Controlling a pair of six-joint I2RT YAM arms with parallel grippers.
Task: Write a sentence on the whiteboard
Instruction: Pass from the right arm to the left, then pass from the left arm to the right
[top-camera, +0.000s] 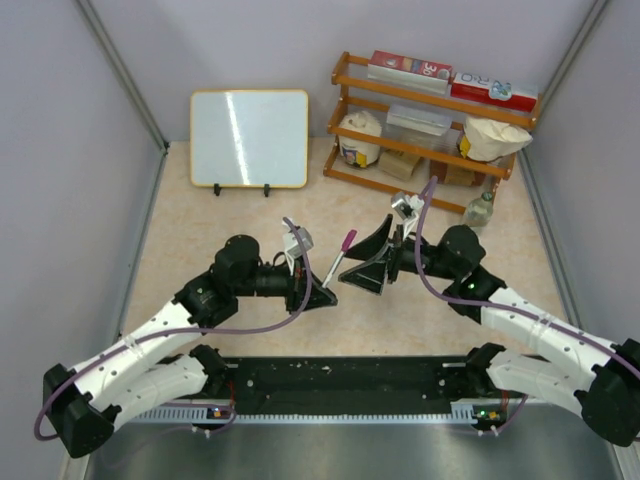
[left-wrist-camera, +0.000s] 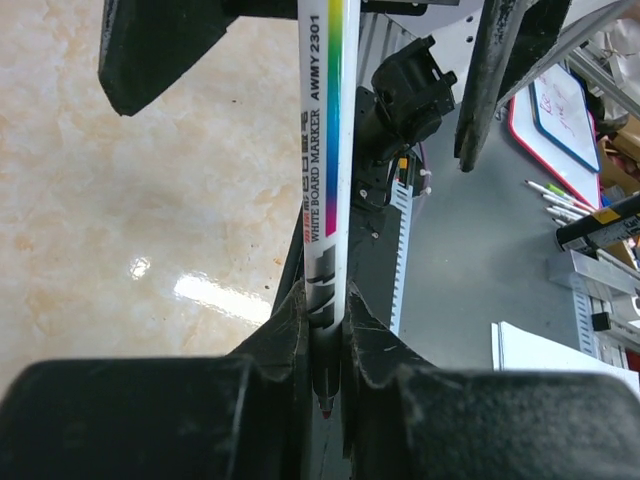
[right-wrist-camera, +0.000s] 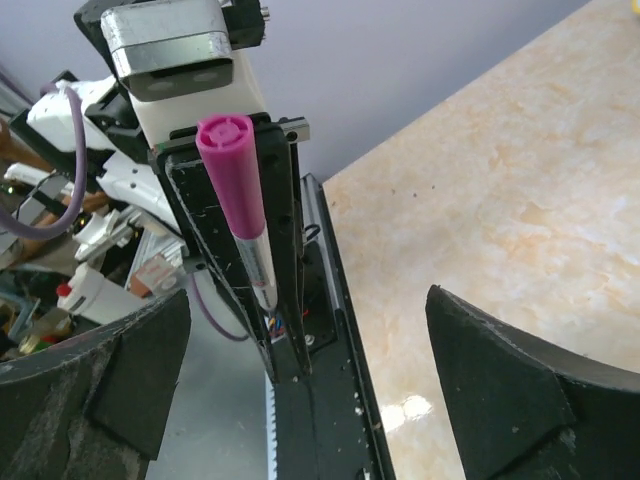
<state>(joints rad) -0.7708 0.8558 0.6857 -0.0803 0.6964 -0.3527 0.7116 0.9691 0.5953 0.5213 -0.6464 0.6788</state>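
Note:
The marker (top-camera: 345, 248) (right-wrist-camera: 241, 198) lines up with my fingers but lies beyond them, so closing now would miss. It is too early to close, and my right gripper first moves toward the marker.
The whiteboard (top-camera: 249, 138) stands on its two black feet at the back left; its face is blank and no pink sentence shows. My left gripper (top-camera: 322, 297) is shut on a whiteboard marker (top-camera: 341, 258), whose pink end points up and away. In the left wrist view the white, rainbow-striped marker (left-wrist-camera: 327, 150) runs between the shut fingers (left-wrist-camera: 290, 330), with a small red nib near the palm. My right gripper (top-camera: 368, 262) is open and empty, facing the marker from the right. In the right wrist view the marker (right-wrist-camera: 235, 190) stands between the open fingers (right-wrist-camera: 500, 380), apart from both.
A wooden shelf (top-camera: 430, 150) at the back right holds boxes, jars and a white cloth-topped pot. A small bottle (top-camera: 480, 210) stands in front of it. Grey walls close the left, back and right sides. The black base rail (top-camera: 340, 380) runs along the near edge.

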